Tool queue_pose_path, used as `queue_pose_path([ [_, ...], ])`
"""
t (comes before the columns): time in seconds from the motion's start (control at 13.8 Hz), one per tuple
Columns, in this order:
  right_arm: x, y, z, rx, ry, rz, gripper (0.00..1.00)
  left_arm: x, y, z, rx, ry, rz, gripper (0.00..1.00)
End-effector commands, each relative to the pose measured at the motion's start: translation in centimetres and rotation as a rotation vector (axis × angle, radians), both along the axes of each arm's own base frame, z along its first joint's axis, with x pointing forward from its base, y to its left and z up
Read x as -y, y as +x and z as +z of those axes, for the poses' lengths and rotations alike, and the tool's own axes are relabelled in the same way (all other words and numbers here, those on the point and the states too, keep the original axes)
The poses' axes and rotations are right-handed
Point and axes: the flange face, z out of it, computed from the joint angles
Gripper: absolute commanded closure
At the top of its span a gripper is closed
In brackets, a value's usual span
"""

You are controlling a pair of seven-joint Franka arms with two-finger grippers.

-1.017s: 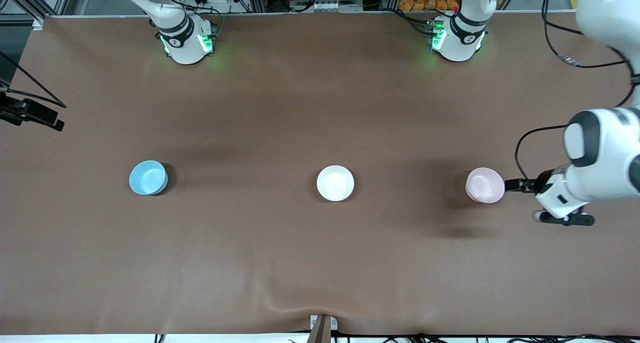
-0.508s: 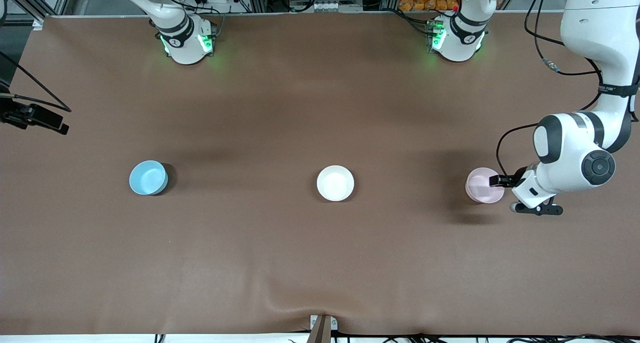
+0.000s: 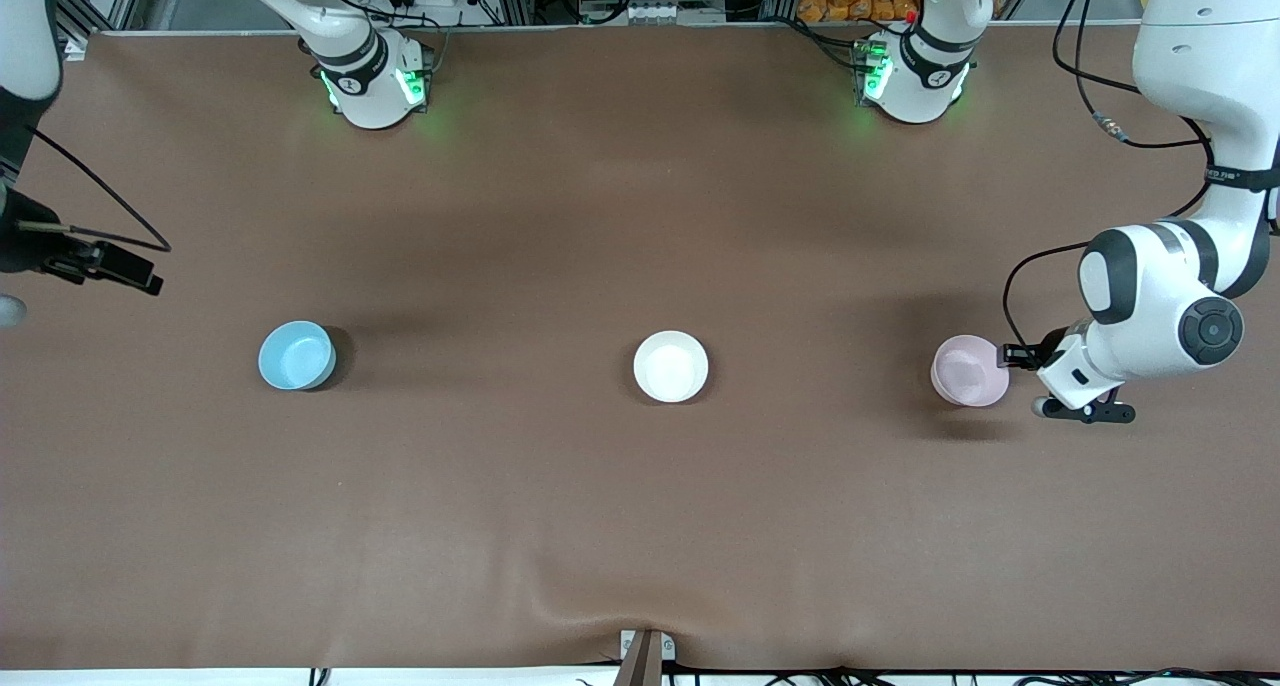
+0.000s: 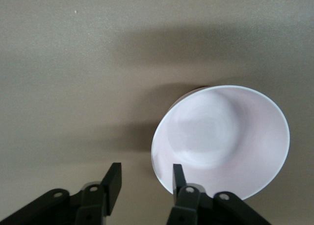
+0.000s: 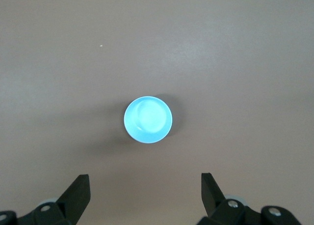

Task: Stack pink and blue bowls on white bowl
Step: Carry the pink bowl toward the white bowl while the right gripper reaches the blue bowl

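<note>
My right gripper takes hold of the sky blue bowl by its rim (image 3: 298,322) next, to stack it on the white bowl (image 3: 671,366).
The pale pink bowl (image 3: 968,370) sits upright toward the left arm's end of the table. My left gripper (image 3: 1012,356) is open at its rim. In the left wrist view one finger (image 4: 177,175) is over the pink bowl's (image 4: 221,141) rim and the other is outside it; the gripper (image 4: 145,178) holds nothing. The white bowl (image 3: 671,366) sits at the table's middle. The sky blue bowl (image 3: 296,355) sits toward the right arm's end. My right gripper (image 3: 140,274) is open and empty, high over the table near the blue bowl (image 5: 147,119), which shows ahead of the gripper (image 5: 143,186).
The brown table cover (image 3: 640,526) has a wrinkle near a metal bracket (image 3: 645,651) at the front edge. The two arm bases (image 3: 370,81) (image 3: 915,76) stand along the back edge. The three bowls stand in one row, well apart.
My left gripper came in to the pink bowl's rim, then shifted slightly back toward the left arm's end. My right gripper moved in toward the blue bowl. The bowls have not moved.
</note>
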Motion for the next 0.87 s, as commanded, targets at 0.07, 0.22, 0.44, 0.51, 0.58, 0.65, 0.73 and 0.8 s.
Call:
queue_pose_path([
  [0.07,1.3,0.6,-7.1,-0.018,-0.007,-0.019,0.0,0.0,0.6,-1.3,0.037,-0.004,-0.014,0.59],
  [0.22,2.2,1.6,-10.6,-0.041,-0.007,-0.033,0.0,0.4,0.8,-1.3,0.045,-0.003,-0.021,0.78],
  [0.44,4.2,2.6,-15.3,-0.054,-0.012,-0.06,0.0,1.5,1.4,-0.9,0.057,-0.023,-0.008,1.0],
  [0.51,4.4,2.8,-16.8,-0.059,-0.013,-0.063,0.0,2.0,1.8,-0.4,0.069,-0.03,-0.022,1.0],
  [0.58,4.8,2.6,-18.2,-0.064,-0.013,-0.069,0.0,2.9,2.2,0.1,0.078,-0.038,-0.036,1.0],
  [0.65,4.7,2.1,-19.5,-0.064,-0.013,-0.069,0.0,4.3,2.7,1.4,0.092,-0.048,-0.038,1.0],
  [0.73,4.6,1.4,-20.9,-0.064,-0.013,-0.069,0.0,5.6,3.2,2.5,0.079,-0.066,-0.049,1.0],
  [0.8,4.2,0.6,-22.6,-0.055,-0.015,-0.066,0.0,7.0,3.9,4.0,0.054,-0.096,-0.009,1.0],
])
